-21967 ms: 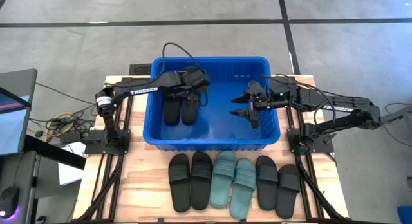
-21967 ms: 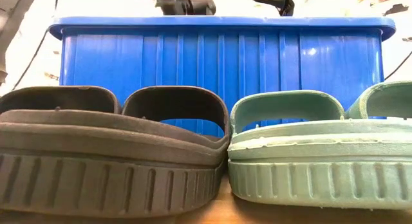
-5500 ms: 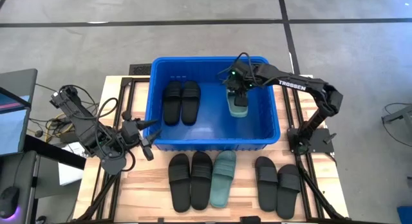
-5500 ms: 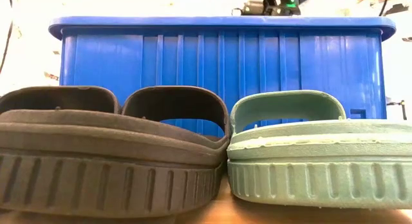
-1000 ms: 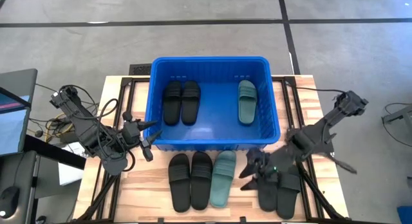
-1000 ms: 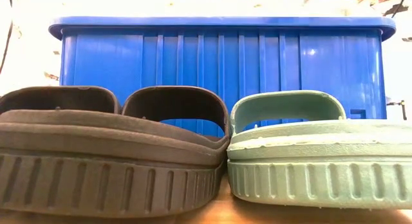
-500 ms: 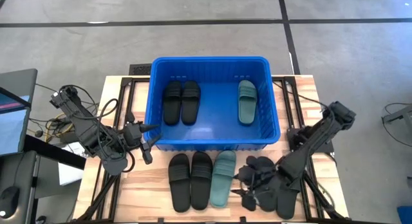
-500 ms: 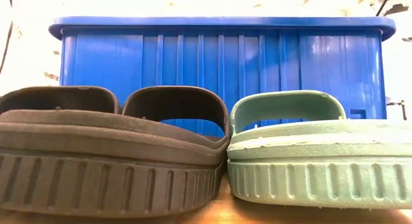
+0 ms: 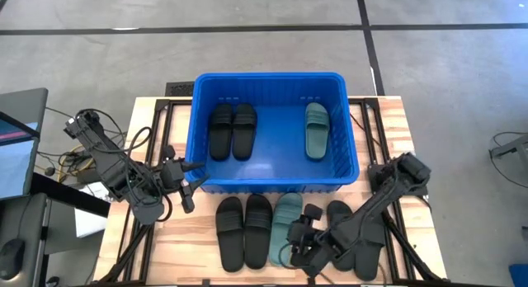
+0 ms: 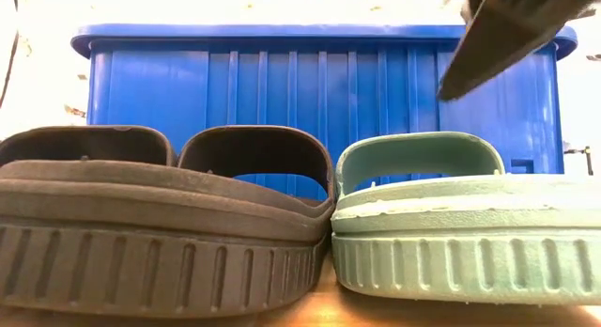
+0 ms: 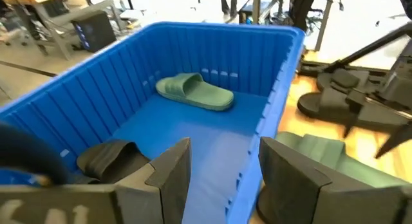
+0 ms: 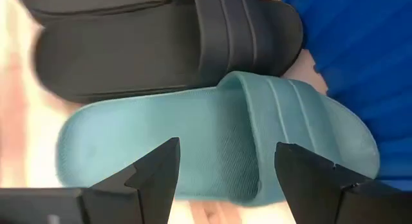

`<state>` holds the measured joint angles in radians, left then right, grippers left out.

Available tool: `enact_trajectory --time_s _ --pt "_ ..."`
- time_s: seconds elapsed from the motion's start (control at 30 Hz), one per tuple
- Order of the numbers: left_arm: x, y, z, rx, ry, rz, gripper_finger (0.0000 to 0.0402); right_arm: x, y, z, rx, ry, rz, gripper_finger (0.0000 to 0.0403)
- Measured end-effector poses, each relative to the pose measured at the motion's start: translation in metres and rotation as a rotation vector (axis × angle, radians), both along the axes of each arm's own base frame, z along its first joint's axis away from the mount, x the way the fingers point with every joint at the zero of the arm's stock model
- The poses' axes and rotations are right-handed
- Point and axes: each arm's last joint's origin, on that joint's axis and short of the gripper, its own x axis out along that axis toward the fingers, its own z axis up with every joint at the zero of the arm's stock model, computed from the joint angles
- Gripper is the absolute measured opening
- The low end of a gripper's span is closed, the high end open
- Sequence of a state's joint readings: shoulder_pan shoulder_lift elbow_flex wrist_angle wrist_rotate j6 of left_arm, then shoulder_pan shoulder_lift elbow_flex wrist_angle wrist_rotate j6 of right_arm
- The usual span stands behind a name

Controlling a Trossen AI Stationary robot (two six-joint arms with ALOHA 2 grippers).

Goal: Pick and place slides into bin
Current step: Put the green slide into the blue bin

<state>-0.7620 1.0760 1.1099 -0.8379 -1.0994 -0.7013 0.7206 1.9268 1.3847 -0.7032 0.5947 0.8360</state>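
Observation:
My right gripper grabs the teal slide by its strap's edge [image 9: 285,218] [image 12: 257,156] next, to lift it into the blue bin.
The blue bin [image 9: 276,181] stands at the table's far middle and holds two black slides [image 9: 231,130] and one teal slide [image 9: 316,130]. On the table near it lie two black slides [image 9: 243,231], a teal slide [image 9: 280,229] and two more black slides [image 9: 363,237], all on their soles. My right gripper [image 9: 297,242] is open above the table's teal slide [image 12: 212,147], its fingers on either side of the slide's middle. My left gripper [image 9: 186,186] is open and empty by the bin's near left corner.
The right arm [image 9: 388,192] reaches over the right black pair and shows at the low view's top right [image 10: 507,31]. The bin's near wall [image 10: 319,83] rises just behind the row of slides. A bare strip of wood runs along the table's left edge [image 9: 177,237].
My right gripper has moved toward the table's near edge, from above the bin to above the teal slide. Its arm has come into the low view's top right. One teal slide has gone from the table into the bin.

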Motion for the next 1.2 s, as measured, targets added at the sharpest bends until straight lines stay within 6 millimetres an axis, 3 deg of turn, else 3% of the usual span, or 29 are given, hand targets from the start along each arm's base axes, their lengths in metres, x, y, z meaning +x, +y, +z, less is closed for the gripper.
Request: enact_trajectory --time_s 0.3,0.47,0.77,0.9,1.13,1.2 --pt "0.0 0.0 -0.002 -0.013 0.031 -0.029 0.0171 0.028 0.0 -0.017 -0.114 0.087 -0.055 0.024" --pt "-0.001 0.0 -0.002 -0.01 0.036 -0.031 0.0171 0.032 -0.005 -0.026 -0.155 0.152 -0.111 0.024" --pt "-0.001 0.0 -0.002 -0.008 0.041 -0.033 0.0171 0.031 -0.021 -0.026 -0.186 0.198 -0.218 0.0232" --pt "-0.001 0.0 -0.003 -0.002 0.048 -0.032 0.0171 0.031 -0.021 -0.026 -0.188 0.199 -0.211 0.0187" --pt "-0.002 0.001 -0.003 0.005 0.052 -0.03 0.0171 0.029 -0.015 -0.026 -0.193 0.19 -0.181 0.0029" --pt "-0.002 0.001 -0.003 0.006 0.053 -0.03 0.0171 0.028 -0.011 -0.026 -0.19 0.18 -0.165 0.0012"
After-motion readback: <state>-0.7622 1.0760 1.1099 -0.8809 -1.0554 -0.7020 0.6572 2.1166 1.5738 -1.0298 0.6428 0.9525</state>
